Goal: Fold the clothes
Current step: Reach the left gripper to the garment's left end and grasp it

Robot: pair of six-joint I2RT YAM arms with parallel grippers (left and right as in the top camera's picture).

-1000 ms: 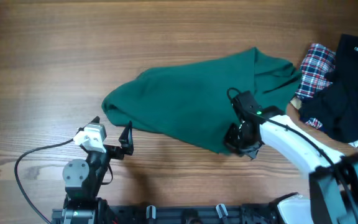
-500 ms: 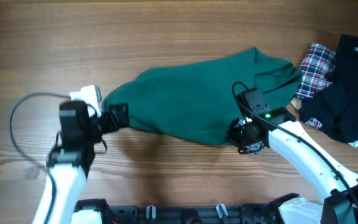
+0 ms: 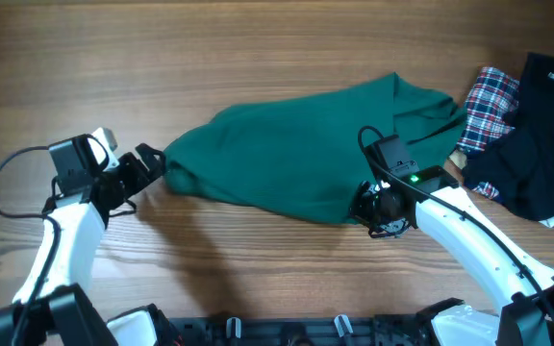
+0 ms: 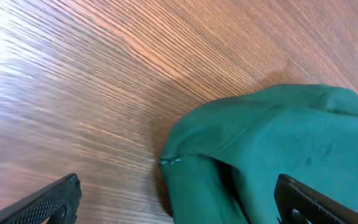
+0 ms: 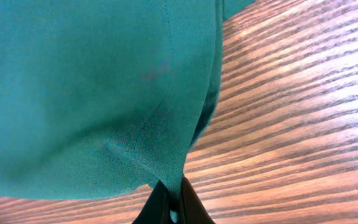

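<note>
The garment's rounded end is opposite my right gripper's corner of the garment, and my left gripper should grip that end next. Then it can stretch and fold the garment.
The clothes, one plain teal-green garment (image 3: 296, 159), lie crumpled across the middle of the wooden table. My left gripper (image 3: 147, 163) stands open at the garment's left end. In the left wrist view its dark fingertips (image 4: 48, 199) flank that rounded fabric end (image 4: 278, 143) without touching it, the left gripper (image 4: 179, 208) straddling the cloth's edge. My right gripper (image 3: 378, 211) is at the garment's front right corner. The right wrist view shows the right gripper (image 5: 171, 200) shut on a pinch of the hem, the green fabric (image 5: 73, 81) spreading out above it.
A red-white-blue plaid cloth (image 3: 484, 106) and a black garment (image 3: 537, 125) lie bunched at the right edge, close to the teal garment's right end. The left arm's black cable (image 3: 3, 178) loops over the table at the left. Bare wood (image 3: 258, 48) lies behind the garment.
My left arm has swung from the table's front edge up and left to the garment's left end, still open. The right gripper has barely shifted, keeping its hold on the hem.
</note>
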